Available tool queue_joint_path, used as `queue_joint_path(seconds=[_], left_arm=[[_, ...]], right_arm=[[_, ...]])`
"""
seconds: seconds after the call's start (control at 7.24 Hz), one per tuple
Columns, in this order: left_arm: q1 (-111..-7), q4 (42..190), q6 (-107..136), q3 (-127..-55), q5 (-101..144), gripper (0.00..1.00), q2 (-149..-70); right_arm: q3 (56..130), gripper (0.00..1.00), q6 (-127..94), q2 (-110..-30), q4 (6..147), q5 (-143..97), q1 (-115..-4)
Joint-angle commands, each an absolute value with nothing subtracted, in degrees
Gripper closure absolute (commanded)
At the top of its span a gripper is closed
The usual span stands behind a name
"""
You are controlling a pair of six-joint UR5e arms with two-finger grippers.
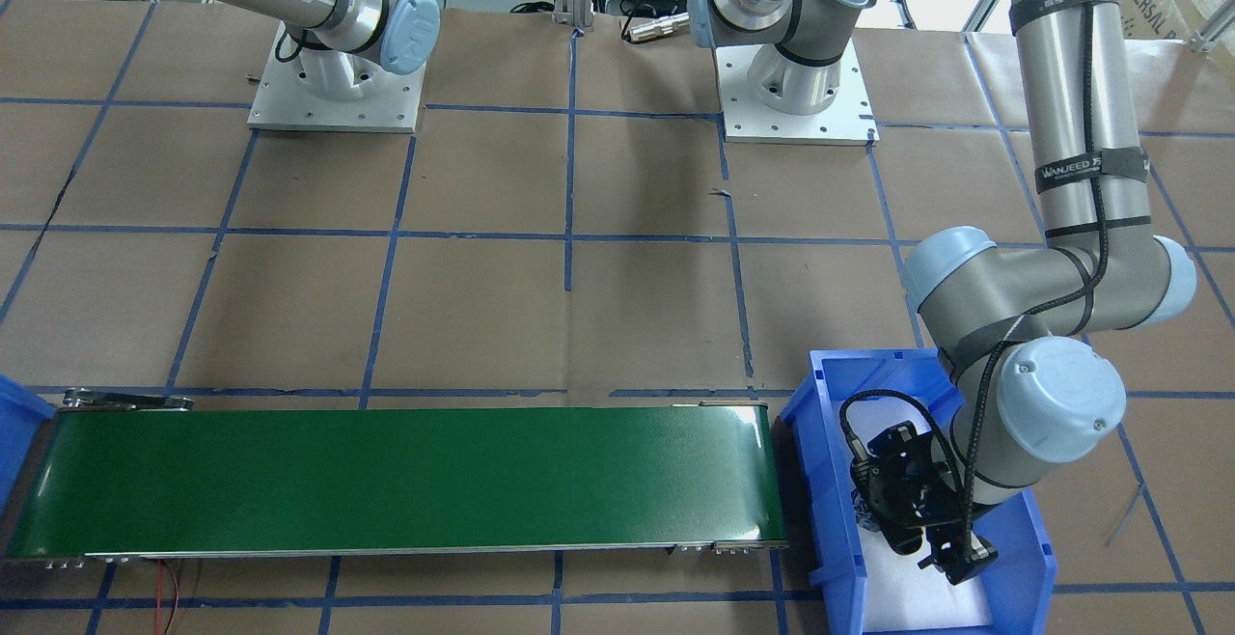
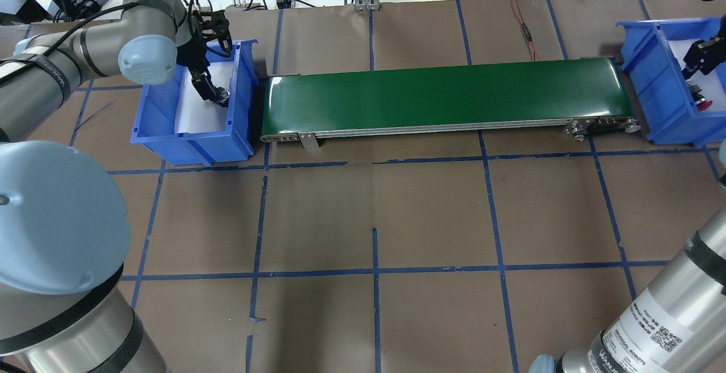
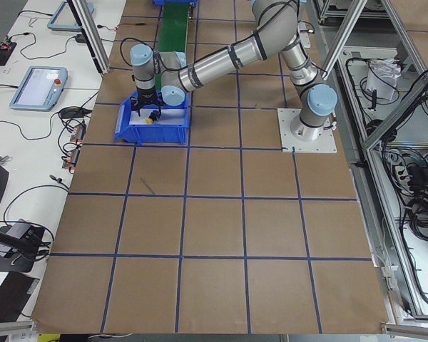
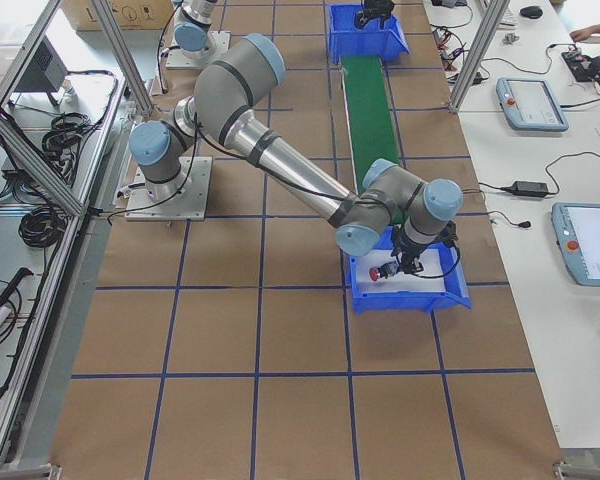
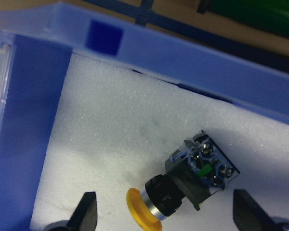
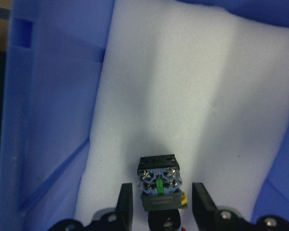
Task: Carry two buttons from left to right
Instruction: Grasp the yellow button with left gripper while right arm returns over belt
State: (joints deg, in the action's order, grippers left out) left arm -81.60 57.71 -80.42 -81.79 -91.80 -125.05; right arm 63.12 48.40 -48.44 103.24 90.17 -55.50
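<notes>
The yellow button needs to go to the green conveyor (image 5: 260,14), so my left gripper should pick it up next by its dark middle housing (image 5: 182,179).
The yellow button (image 5: 183,185) lies on its side on white foam in the left blue bin (image 2: 193,140). My left gripper (image 5: 166,211) is open, with one finger on each side of the button and not touching it. It also shows low inside that bin in the overhead view (image 2: 212,92). The red button (image 2: 703,102) lies in the right blue bin (image 2: 652,95). Its grey-blue contact block (image 6: 159,185) sits between the fingers of my right gripper (image 6: 161,202). That gripper is open, with small gaps on both sides of the block.
A green conveyor belt (image 2: 442,95) runs between the two bins and carries nothing. Both bins have white foam floors and raised blue walls close around the grippers. Brown paper with blue tape lines covers the table (image 2: 374,220).
</notes>
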Motion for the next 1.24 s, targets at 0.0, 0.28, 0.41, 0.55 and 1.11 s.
queue_joint_path(seconds=[0.0,0.28,0.41,0.55,1.11], left_arm=[[-81.91,57.66,-84.02,-81.91,-91.85,0.00,-124.89],[-82.18,57.74,-84.46,-82.26,-91.93,0.00,-124.89],[-82.09,57.57,-86.29,-83.22,-92.11,0.00,-124.72],[-81.31,56.44,-86.83,-84.10,-92.11,0.00,-124.89],[-81.65,54.40,-86.22,-84.64,-92.02,0.00,-125.68]], right_arm=[[63.02,0.46,48.51,-54.38,101.26,90.18,-55.63],[62.93,0.46,48.69,-59.22,101.16,90.09,-57.29],[62.93,0.46,48.17,-59.85,101.60,90.00,-62.70],[63.10,0.43,45.38,-60.46,103.17,90.17,-68.93],[63.63,0.17,15.19,-60.64,102.31,90.26,-86.01]])
